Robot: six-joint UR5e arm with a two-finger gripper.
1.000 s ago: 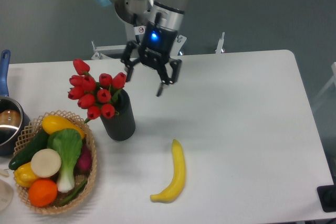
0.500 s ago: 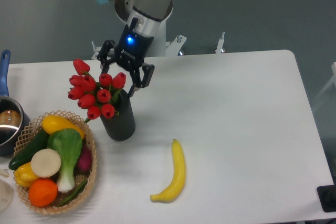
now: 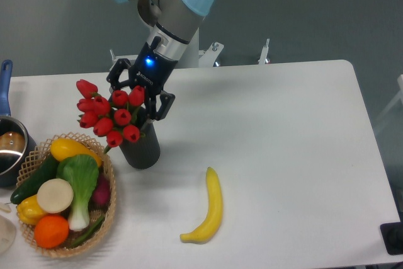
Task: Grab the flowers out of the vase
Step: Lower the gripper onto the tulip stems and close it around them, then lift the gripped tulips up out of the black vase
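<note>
My gripper grabs the red tulip flowers by their green stems next, to lift the flowers [image 3: 104, 115] out of the dark vase [image 3: 140, 149].
The flowers [image 3: 104, 115], a bunch of red tulip buds with green stems, stand in the dark ribbed vase [image 3: 140, 149] at the table's left and lean left over the basket. My gripper [image 3: 141, 97] is down at the right side of the bunch, just above the vase's mouth. Its black fingers [image 3: 165, 104] are spread open, and the rightmost buds lie between them. The fingertips are partly hidden behind the buds, so I cannot tell whether they touch the stems.
A wicker basket [image 3: 111, 198] full of vegetables and fruit sits just left of the vase. A banana [image 3: 211, 208] lies to the front right of the vase. A steel pot [image 3: 9, 150] with a blue handle is at the far left edge.
The gripper has moved left and down from the open table to the bunch. The flowers have shifted slightly to the left, and the vase a little too.
</note>
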